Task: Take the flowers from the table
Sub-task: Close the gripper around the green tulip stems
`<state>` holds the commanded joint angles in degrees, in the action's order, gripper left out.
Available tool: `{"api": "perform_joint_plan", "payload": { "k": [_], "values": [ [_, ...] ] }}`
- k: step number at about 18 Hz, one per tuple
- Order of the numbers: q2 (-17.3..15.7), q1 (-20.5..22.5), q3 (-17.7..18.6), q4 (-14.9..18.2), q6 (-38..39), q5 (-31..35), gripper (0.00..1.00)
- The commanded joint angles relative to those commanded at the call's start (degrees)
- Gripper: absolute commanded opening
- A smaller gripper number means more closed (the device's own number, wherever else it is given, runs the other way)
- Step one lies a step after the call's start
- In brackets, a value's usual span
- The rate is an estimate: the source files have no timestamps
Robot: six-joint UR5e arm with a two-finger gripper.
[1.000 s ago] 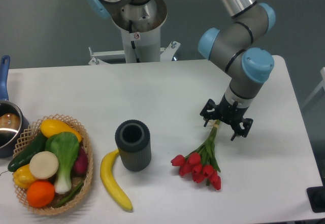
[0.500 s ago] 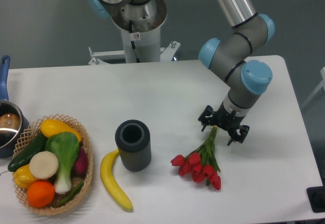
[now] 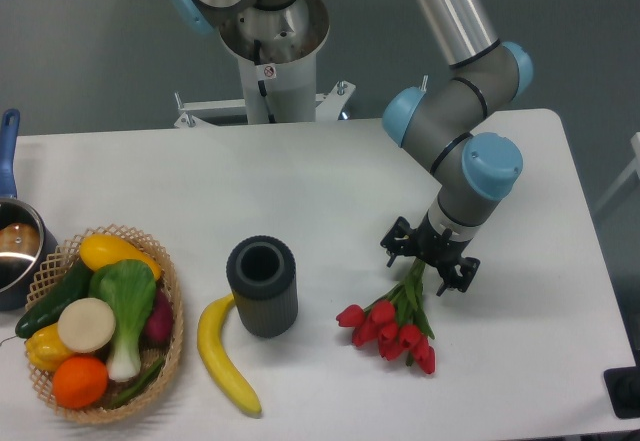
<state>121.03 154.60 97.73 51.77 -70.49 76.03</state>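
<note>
Next, my gripper grabs the red tulips by their green stems to pick up the flowers (image 3: 392, 327).
The flowers (image 3: 392, 327), a bunch of red tulips with green stems, lie on the white table (image 3: 330, 181) right of centre, blossoms toward the front. My gripper (image 3: 428, 259) hangs over the upper end of the stems, pointing down. It is open, one black finger on each side of the stems. The stem tips are hidden under the gripper, and I cannot tell whether the fingers touch them.
A dark ribbed cylinder vase (image 3: 262, 286) stands left of the flowers, with a banana (image 3: 222, 355) beside it. A wicker basket (image 3: 172, 329) of vegetables sits at the front left, a pot (image 3: 12, 251) at the left edge. The arm's base (image 3: 268, 51) stands at the back.
My gripper has shifted left and toward the front, along the stems in the direction of the blossoms. The flowers have stayed where they were.
</note>
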Motion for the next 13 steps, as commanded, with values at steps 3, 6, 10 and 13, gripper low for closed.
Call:
{"api": "perform_joint_plan", "payload": {
  "k": [3, 6, 10, 13],
  "values": [
    [0.0, 0.0, 0.0, 0.0, -0.1, 0.0, 0.73],
    [0.0, 0.0, -0.2, 0.0, 0.0, 0.0, 0.6],
    [0.0, -0.1, -0.3, -0.3, 1.9, 0.0, 0.42],
    [0.0, -0.1, -0.2, -1.1, 2.1, 0.1, 0.37]
  ]
}}
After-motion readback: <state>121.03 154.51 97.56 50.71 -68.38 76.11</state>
